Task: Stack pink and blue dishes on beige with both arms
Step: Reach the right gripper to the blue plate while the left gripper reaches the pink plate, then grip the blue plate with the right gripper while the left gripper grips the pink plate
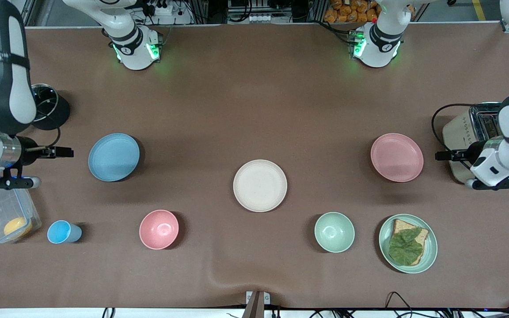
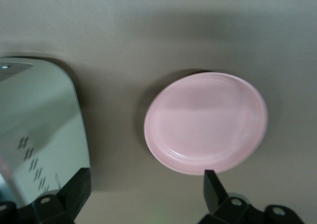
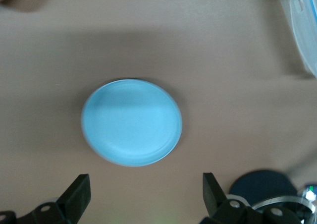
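Observation:
My right gripper picks up the light blue plate by its rim [image 1: 93, 150] [image 3: 131, 163] next. Then it stacks that plate on the beige one.
The cream-beige plate [image 1: 260, 185] lies bare in the middle of the table. The light blue plate [image 1: 114, 157] [image 3: 131, 122] sits toward the right arm's end, and the pale pink plate [image 1: 396, 157] [image 2: 205, 122] toward the left arm's end. My right gripper [image 1: 62, 152] [image 3: 145, 194] hangs open over bare table just beside the blue plate, holding nothing. My left gripper [image 1: 442, 155] [image 2: 145, 194] is open and empty too, over the strip between the pink plate and the toaster.
A silver toaster [image 1: 471, 132] [image 2: 34, 130] stands by the left gripper. A clear box [image 1: 7, 214], a blue cup [image 1: 62, 232], a pink bowl [image 1: 159, 229], a green bowl [image 1: 334, 232] and a green plate with bread and leaf [image 1: 408, 243] line the camera side. A black round object [image 1: 49, 108] sits near the right arm.

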### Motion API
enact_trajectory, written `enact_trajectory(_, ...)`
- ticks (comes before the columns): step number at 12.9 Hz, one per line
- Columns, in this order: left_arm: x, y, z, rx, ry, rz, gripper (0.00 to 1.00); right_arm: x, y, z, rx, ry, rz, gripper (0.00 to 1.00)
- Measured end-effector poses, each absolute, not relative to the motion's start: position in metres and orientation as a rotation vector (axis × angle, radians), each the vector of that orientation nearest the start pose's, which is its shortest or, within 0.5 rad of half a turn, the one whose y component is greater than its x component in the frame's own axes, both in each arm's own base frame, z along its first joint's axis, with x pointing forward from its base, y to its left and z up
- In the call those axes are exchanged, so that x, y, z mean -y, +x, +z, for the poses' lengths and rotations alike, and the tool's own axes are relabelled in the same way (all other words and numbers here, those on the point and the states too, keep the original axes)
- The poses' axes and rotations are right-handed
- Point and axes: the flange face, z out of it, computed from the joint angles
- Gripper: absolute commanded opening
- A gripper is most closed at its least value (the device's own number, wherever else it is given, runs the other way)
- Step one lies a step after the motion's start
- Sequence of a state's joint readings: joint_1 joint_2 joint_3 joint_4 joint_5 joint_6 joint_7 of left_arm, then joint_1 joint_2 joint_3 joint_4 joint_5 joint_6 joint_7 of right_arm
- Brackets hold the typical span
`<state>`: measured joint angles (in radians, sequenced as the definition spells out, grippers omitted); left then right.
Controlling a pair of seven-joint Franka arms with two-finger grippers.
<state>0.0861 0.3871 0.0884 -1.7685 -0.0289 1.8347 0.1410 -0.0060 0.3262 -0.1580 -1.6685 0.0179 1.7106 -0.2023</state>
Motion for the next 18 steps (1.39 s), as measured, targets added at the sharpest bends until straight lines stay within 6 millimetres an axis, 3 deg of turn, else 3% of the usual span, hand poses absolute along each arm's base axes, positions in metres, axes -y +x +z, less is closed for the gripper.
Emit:
enact_trajectory(3, -0.116, 0.592, 0.264, 0.105, -3.234, 0.599, 1.0, 0.143, 0.59, 0.332, 0.132, -3.067, 0.374, 1.0)
enact_trajectory(7, -0.123, 0.587, 0.207, 0.172, -3.292, 0.663, 1.0, 0.157, 0.574, 0.247, 0.167, -2.952, 0.362, 1.0)
enact_trajectory(10, -0.123, 0.587, 0.196, 0.174, -3.289, 0.672, 0.83, 0.154, 0.571, 0.194, 0.164, -2.893, 0.379, 1.0)
enact_trajectory(13, -0.121, 0.585, 0.187, 0.173, -3.286, 0.697, 0.54, 0.157, 0.566, 0.172, 0.133, -2.838, 0.379, 0.97)
enact_trajectory(15, -0.121, 0.583, 0.18, 0.174, -3.283, 0.716, 0.35, 0.159, 0.563, 0.165, 0.151, -2.81, 0.373, 0.44)
enact_trajectory(17, -0.121, 0.582, 0.175, 0.176, -3.281, 0.729, 0.07, 0.159, 0.564, 0.165, 0.17, -2.801, 0.374, 0.01)
enact_trajectory(18, -0.121, 0.582, 0.174, 0.176, -3.281, 0.731, 0.01, 0.159, 0.564, 0.166, 0.174, -2.795, 0.381, 0.0)
